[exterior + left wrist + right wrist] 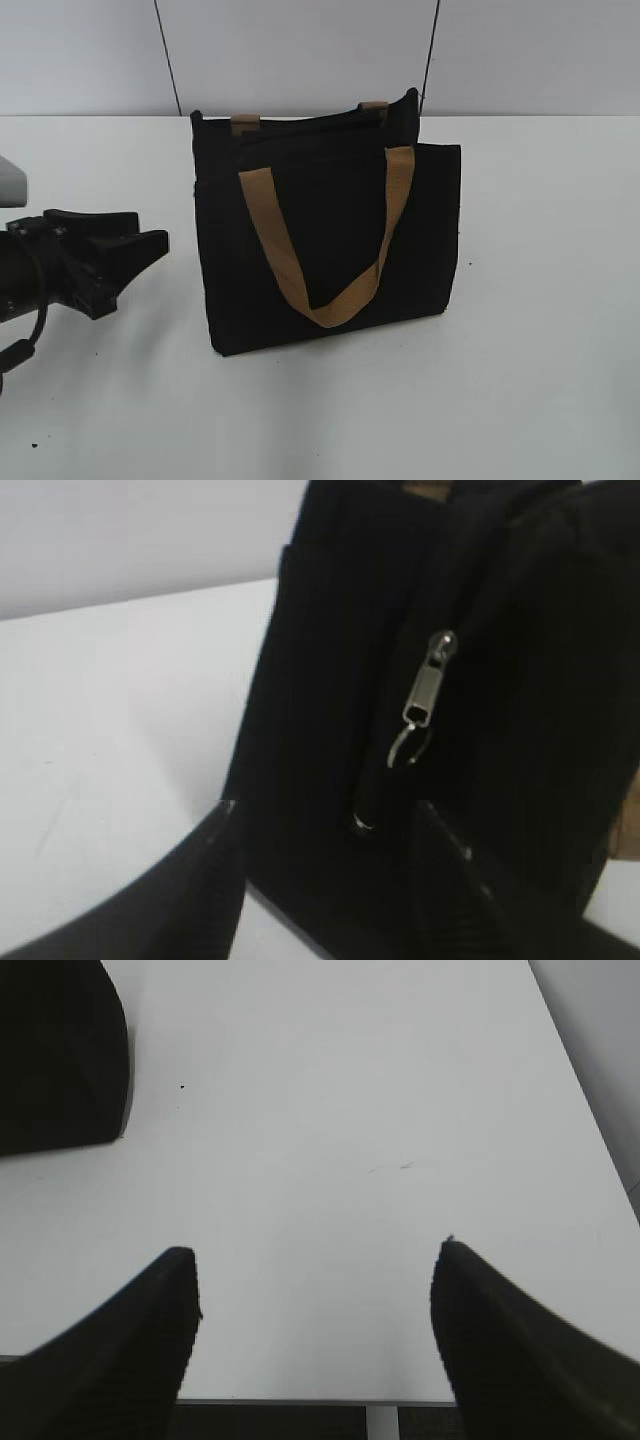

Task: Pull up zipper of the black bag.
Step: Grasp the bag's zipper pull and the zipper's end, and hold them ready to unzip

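My left gripper pinches the tab's lower end next, since the silver pull hangs over the upper part of the black fabric tab.
The black bag stands upright in the middle of the white table, its tan handle hanging down the front. In the left wrist view the bag's end fills the centre and right of the frame, with the zipper's silver pull hanging on the black zip line. My left gripper is open and empty, left of the bag and pointing at its end; in its own view its fingers frame the bag's lower end, below the pull. My right gripper is open and empty over bare table; a corner of the bag shows at upper left.
The white table runs to a pale wall behind. Its near edge shows under my right gripper. My grey left arm shows at the far left edge.
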